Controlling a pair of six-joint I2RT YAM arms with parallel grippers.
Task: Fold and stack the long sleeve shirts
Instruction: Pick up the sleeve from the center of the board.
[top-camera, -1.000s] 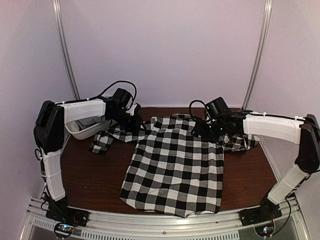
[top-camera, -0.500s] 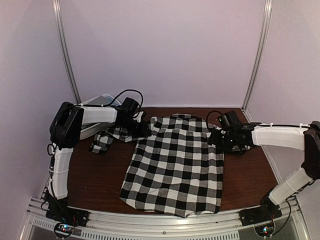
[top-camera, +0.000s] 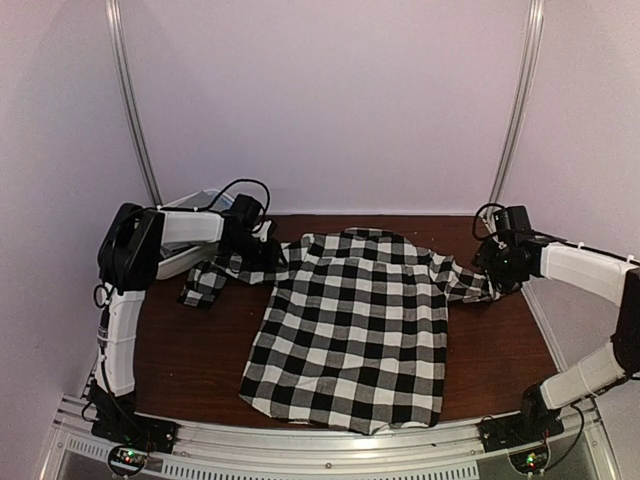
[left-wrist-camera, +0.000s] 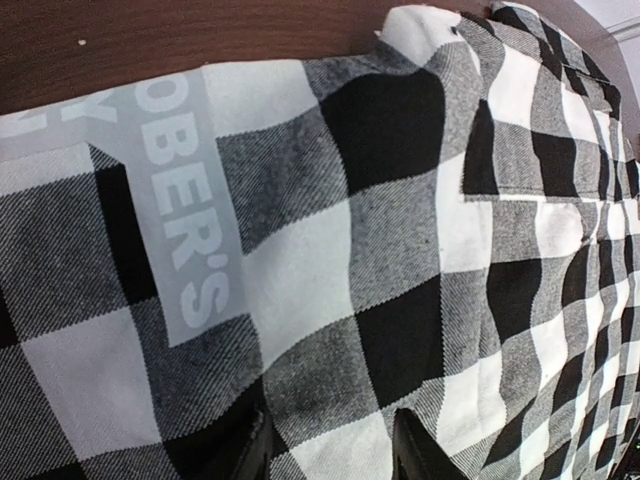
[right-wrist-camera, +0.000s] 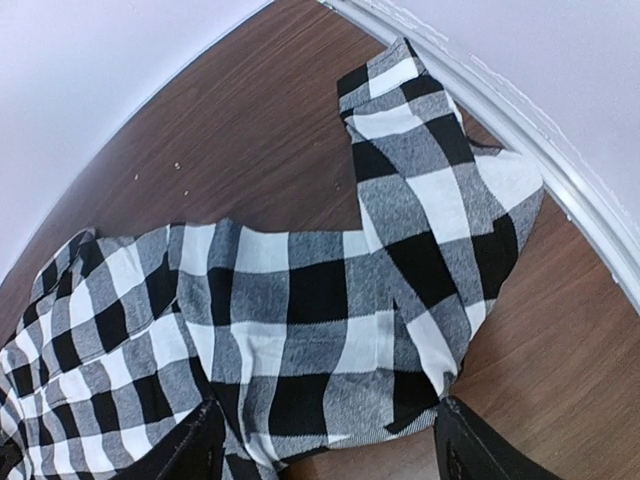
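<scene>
My right gripper is to grab the outstretched sleeve next by the middle of its folded-back part, short of the cuff (top-camera: 472, 299) (right-wrist-camera: 372, 431), so the cuff stays free for my left gripper when folding.
One of the long sleeve shirts, the black-and-white checked one (top-camera: 350, 330), lies flat on the brown table, collar at the back. Its left sleeve (top-camera: 205, 282) reaches out to the left, its end bent toward the front; its right sleeve (top-camera: 465, 285) reaches out to the right. My left gripper (top-camera: 265, 258) is low over the left shoulder. In the left wrist view the checked cloth (left-wrist-camera: 330, 200) lies flat between the parted fingers of that gripper (left-wrist-camera: 330, 455). My right gripper (top-camera: 497, 272) hangs over the right sleeve's end. In the right wrist view it (right-wrist-camera: 330, 455) stands wide open, with the sleeve (right-wrist-camera: 330, 290) loose on the wood.
A white tub (top-camera: 178, 265) sits at the back left, behind the left arm. A pale rail (right-wrist-camera: 520, 110) runs along the table's right edge beside the sleeve's cuff. Bare wood (top-camera: 190, 350) shows to the left and right of the shirt body.
My right gripper swung from the shirt's right shoulder out to the far right, its jaws widening, and the right sleeve still lies out to the right. The left gripper shifted slightly at the left shoulder.
</scene>
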